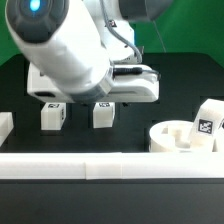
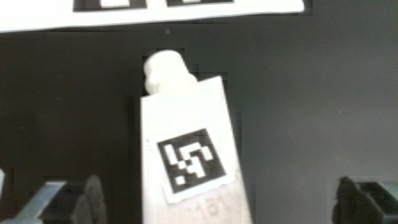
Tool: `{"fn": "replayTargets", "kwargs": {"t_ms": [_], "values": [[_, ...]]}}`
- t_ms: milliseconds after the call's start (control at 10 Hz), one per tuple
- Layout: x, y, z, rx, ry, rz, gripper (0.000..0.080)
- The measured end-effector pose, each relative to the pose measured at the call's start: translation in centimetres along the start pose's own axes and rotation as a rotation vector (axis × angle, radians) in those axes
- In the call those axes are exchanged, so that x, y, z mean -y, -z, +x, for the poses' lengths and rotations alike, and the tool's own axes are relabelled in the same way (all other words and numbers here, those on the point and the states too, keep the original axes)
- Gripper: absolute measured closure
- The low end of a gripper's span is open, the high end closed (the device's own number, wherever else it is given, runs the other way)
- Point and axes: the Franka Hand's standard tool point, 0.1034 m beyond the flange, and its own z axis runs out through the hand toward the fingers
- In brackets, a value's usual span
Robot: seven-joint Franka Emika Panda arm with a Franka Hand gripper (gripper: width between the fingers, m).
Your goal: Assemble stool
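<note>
The white tagged leg (image 2: 199, 185) is below my gripper's fingers in the wrist view, so it isn't time to close yet. My gripper should lower first, then close on the leg.
In the wrist view a white stool leg (image 2: 187, 150) with a black-and-white tag lies on the black table, its peg end towards the marker board (image 2: 178, 8). My gripper (image 2: 214, 205) is open, with one dark finger (image 2: 54, 200) on each side of the leg's near end and a gap on both sides. In the exterior view two legs (image 1: 52, 115) (image 1: 102, 113) lie under the arm, which hides the fingers. The round white seat (image 1: 178, 136) sits at the exterior view's right, with a third tagged leg (image 1: 207, 122) beside or on it.
A long white border rail (image 1: 100, 166) runs along the front of the table. Another white piece (image 1: 5, 126) lies at the exterior view's left edge. The arm's bulk fills the upper left of the exterior view.
</note>
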Motion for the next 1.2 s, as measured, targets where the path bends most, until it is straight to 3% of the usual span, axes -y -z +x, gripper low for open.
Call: {"fn": "replayTargets", "kwargs": {"t_ms": [300, 500, 1000, 1200], "values": [[0.0, -0.2, 0.4, 0.022, 0.000, -0.002, 0.0151], [-0.6, -1.1, 0.6, 0.039, 0.002, -0.079, 0.0151], [-0.6, -2.1, 0.7, 0.070, 0.000, -0.078, 0.0151], [-1.0, -3.2, 0.3, 0.216, -0.009, -0.073, 0.0151]]}}
